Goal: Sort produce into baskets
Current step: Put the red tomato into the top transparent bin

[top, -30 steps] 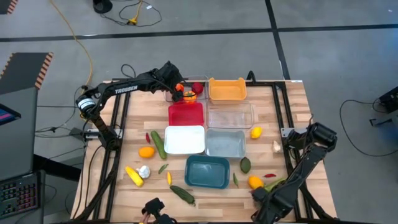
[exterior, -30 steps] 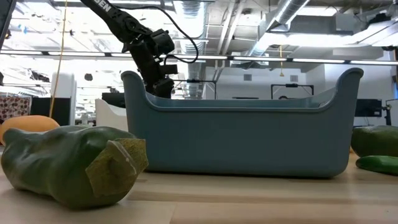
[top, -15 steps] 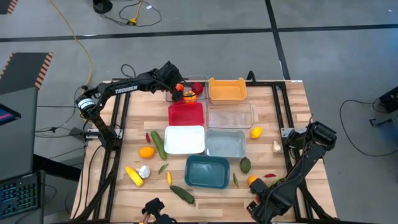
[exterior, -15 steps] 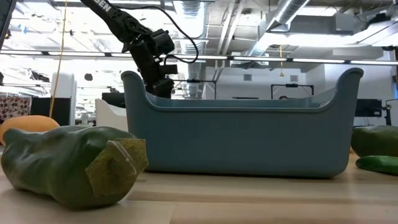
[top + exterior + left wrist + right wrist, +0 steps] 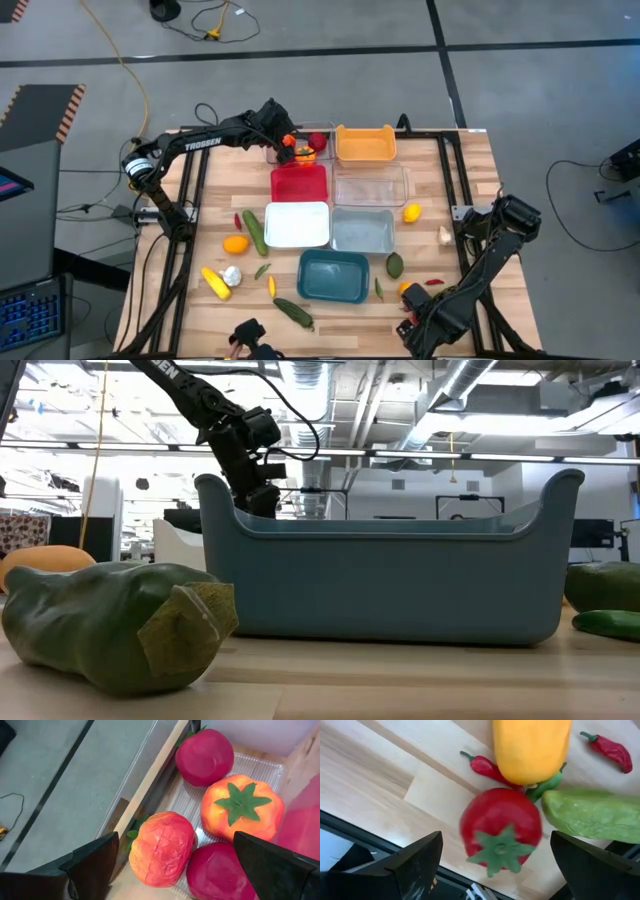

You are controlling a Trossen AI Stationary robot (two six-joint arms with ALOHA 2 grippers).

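Note:
The right gripper grabs the red tomato (image 5: pixel 501 830) by its round sides next, to sort it into the clear basket of tomatoes.
My left gripper (image 5: pixel 291 150) hangs open over the far-left clear basket (image 5: pixel 265 767), which holds several red and orange-red tomatoes (image 5: pixel 161 847); its fingers touch none of them. My right gripper (image 5: pixel 496 837) is open low over the table's near right corner, its fingers on either side of a red tomato (image 5: pixel 501 830) that lies on the wood, apart from it. Beside the tomato lie an orange fruit (image 5: pixel 531 747), two red chilies (image 5: pixel 485 766) and a green vegetable (image 5: pixel 592 815). In the high view the right gripper (image 5: pixel 415 318) hides the tomato.
Orange (image 5: pixel 365 145), red (image 5: pixel 298 183), clear (image 5: pixel 370 185), white (image 5: pixel 297 224), grey-blue (image 5: pixel 362 230) and teal (image 5: pixel 333 275) baskets fill the middle. Loose produce lies at the near left (image 5: pixel 218 280) and right (image 5: pixel 411 212). The table's near edge is close to my right gripper.
My right gripper has gone a little toward the table's left and far edge, covering part of the orange fruit in the high view.

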